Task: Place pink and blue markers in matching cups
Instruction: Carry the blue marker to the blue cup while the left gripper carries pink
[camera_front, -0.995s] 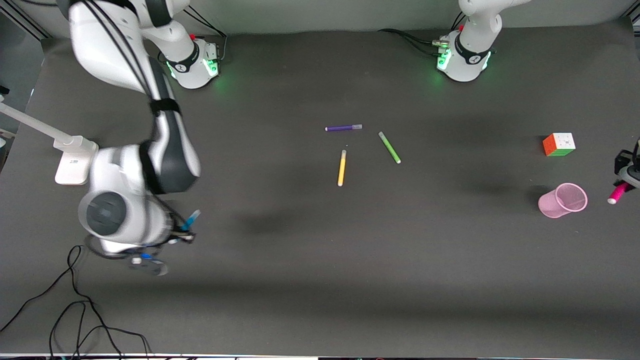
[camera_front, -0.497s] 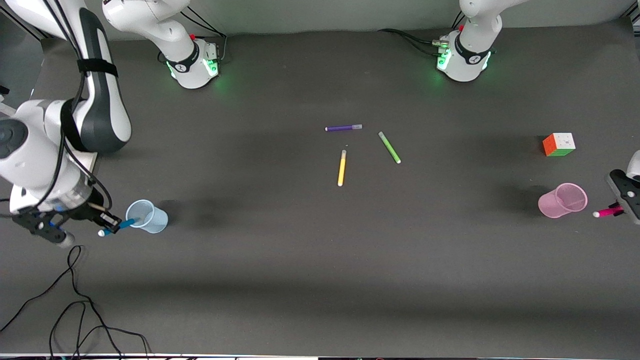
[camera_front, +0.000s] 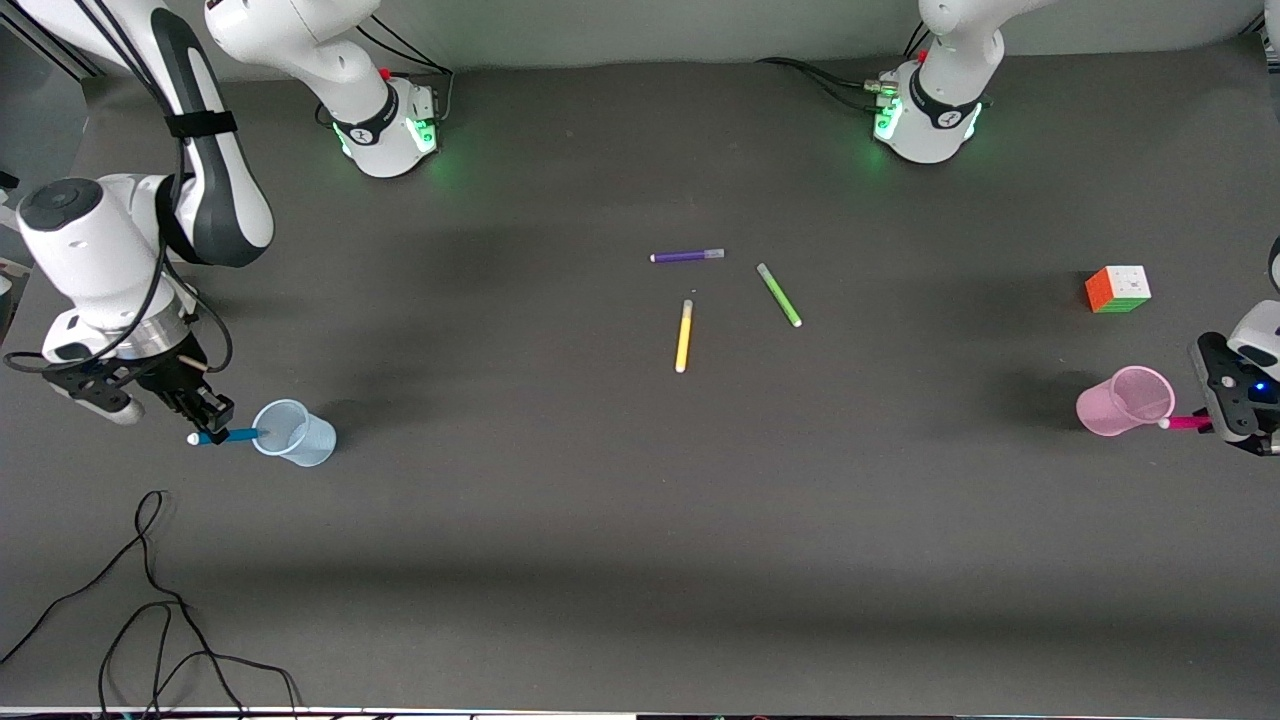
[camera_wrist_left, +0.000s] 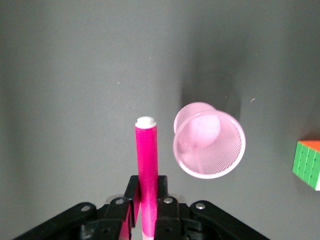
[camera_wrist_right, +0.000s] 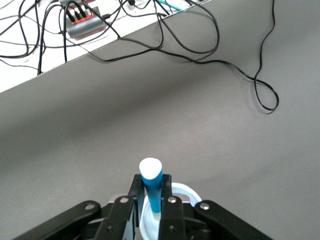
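The pink marker's white tip is beside the pink cup's rim and outside it, so my left gripper should keep hold of the pink marker. It needs to move about 8 cm across, toward the pink cup, and about 7 cm down first, and only then let go.
My right gripper (camera_front: 205, 418) is shut on the blue marker (camera_front: 228, 436) and holds it upright over the light blue cup (camera_front: 297, 433). The marker's white end points away from the cup and its other end reaches the rim. In the right wrist view the gripper (camera_wrist_right: 151, 182) grips the blue marker (camera_wrist_right: 151, 189) with the cup's rim (camera_wrist_right: 186, 190) just under it. My left gripper (camera_front: 1215, 420) is shut on the pink marker (camera_front: 1186, 423), whose white tip is at the pink cup's (camera_front: 1125, 401) rim. The left wrist view shows the gripper (camera_wrist_left: 147, 184), the pink marker (camera_wrist_left: 146, 160) and the cup (camera_wrist_left: 210, 145) beside it.
A purple pen (camera_front: 687, 256), a green pen (camera_front: 779, 295) and a yellow pen (camera_front: 684, 336) lie mid-table. A colour cube (camera_front: 1118, 288) sits farther from the front camera than the pink cup. Black cables (camera_front: 150, 600) trail at the front corner by the right arm's end.
My right arm swung out toward its end of the table, uncovering the blue cup, and brought the blue marker upright over its rim. My left gripper moved in, bringing the pink marker's tip to the pink cup.
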